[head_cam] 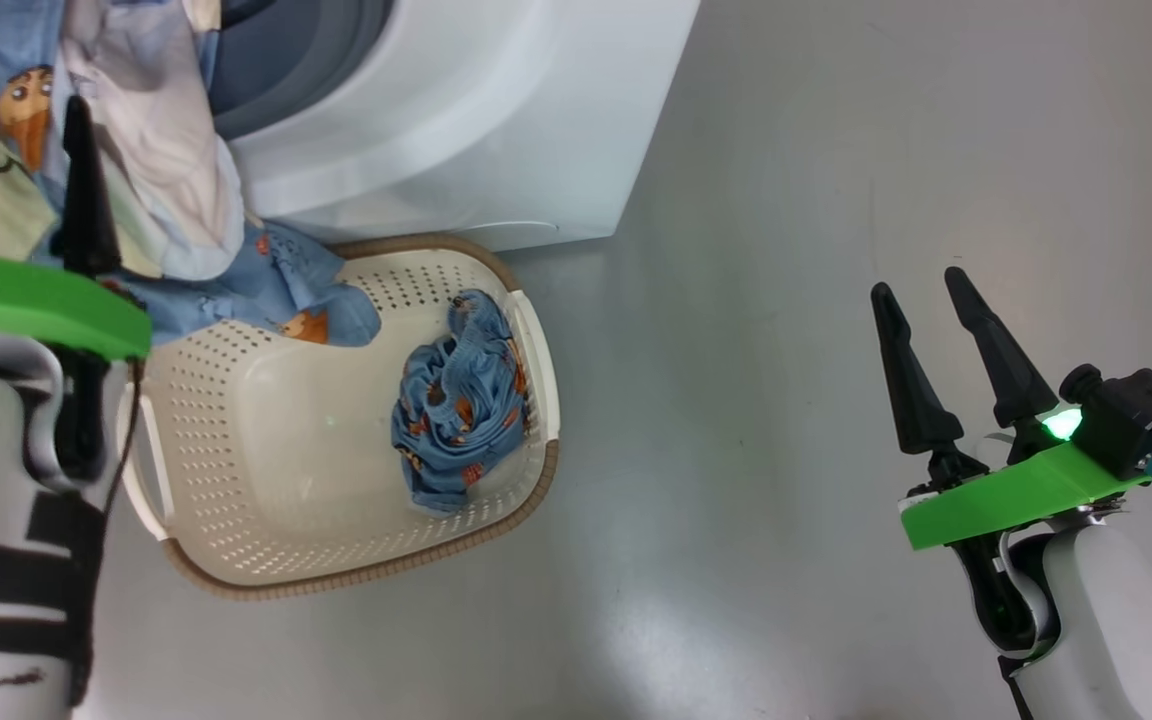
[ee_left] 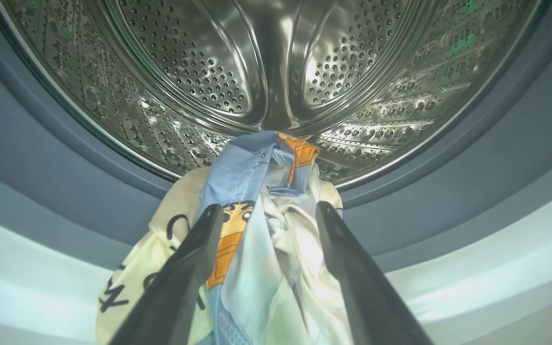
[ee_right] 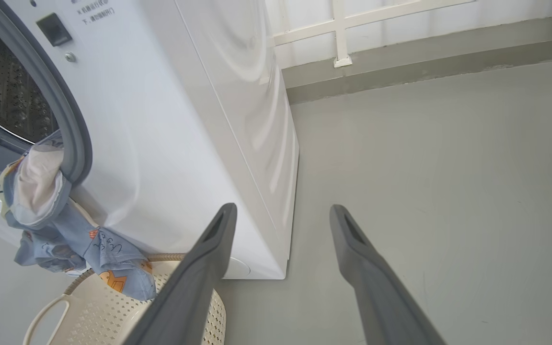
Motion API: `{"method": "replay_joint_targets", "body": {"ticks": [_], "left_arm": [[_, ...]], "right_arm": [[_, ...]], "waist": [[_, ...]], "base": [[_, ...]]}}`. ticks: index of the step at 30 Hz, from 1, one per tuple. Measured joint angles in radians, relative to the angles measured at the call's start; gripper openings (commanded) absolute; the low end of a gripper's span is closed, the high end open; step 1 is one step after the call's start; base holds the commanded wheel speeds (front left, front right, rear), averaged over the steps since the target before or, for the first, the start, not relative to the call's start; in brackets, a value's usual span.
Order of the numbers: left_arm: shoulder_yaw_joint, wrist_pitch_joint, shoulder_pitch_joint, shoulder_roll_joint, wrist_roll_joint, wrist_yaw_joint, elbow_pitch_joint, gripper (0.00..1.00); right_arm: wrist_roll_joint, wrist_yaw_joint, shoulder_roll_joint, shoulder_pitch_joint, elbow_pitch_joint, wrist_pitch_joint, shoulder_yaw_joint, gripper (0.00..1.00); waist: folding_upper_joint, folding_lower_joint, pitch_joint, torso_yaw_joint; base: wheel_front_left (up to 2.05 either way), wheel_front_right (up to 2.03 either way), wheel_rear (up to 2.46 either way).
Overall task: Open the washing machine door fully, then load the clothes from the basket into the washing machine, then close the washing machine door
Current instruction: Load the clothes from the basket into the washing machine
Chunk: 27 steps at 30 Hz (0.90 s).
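My left gripper grips the light blue and cream garment by its low, hanging tail point(head_cam: 278, 294) next, since that tail hangs slack down the machine's front.
The white washing machine point(head_cam: 456, 120) stands with its steel drum point(ee_left: 276, 62) showing; the washing machine door is out of view. My left gripper point(head_cam: 26, 110) is open at the drum's mouth. A light blue and cream garment point(ee_left: 266, 239) lies between its spread fingers and drapes over the grey ring point(ee_left: 41, 158). That garment point(head_cam: 151, 160) hangs down the machine's front, its tail reaching the basket point(head_cam: 266, 430). A second blue garment point(head_cam: 461, 400) lies bunched in the basket's right end. My right gripper point(head_cam: 919, 283) is open and bare, over the floor to the right.
The basket point(ee_right: 98, 311) sits on the grey floor point(head_cam: 786, 400) against the machine's front corner point(ee_right: 185, 120). A low kerb and a white-framed wall point(ee_right: 338, 33) run behind the machine. Open floor lies around my right gripper point(ee_right: 283, 210).
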Motion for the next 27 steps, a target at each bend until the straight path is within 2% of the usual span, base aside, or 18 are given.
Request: {"method": "replay_joint_targets", "body": {"ticks": [14,27], "left_arm": [[0.068,0.0,0.249,-0.06,0.073,0.0,-0.181,1.0],[0.152,0.0,0.479,-0.104,0.085,0.0,-0.346,1.0]], "right_arm": [[0.0,0.0,-0.029,0.018,0.004,0.0,-0.015,1.0],[0.0,0.0,-0.041,0.025,0.003,0.0,-0.024,1.0]], "waist": [[0.0,0.0,-0.036,0.042],[0.0,0.0,-0.058,0.056]], "base": [[0.0,0.0,0.0],[0.0,0.0,0.0]]}}
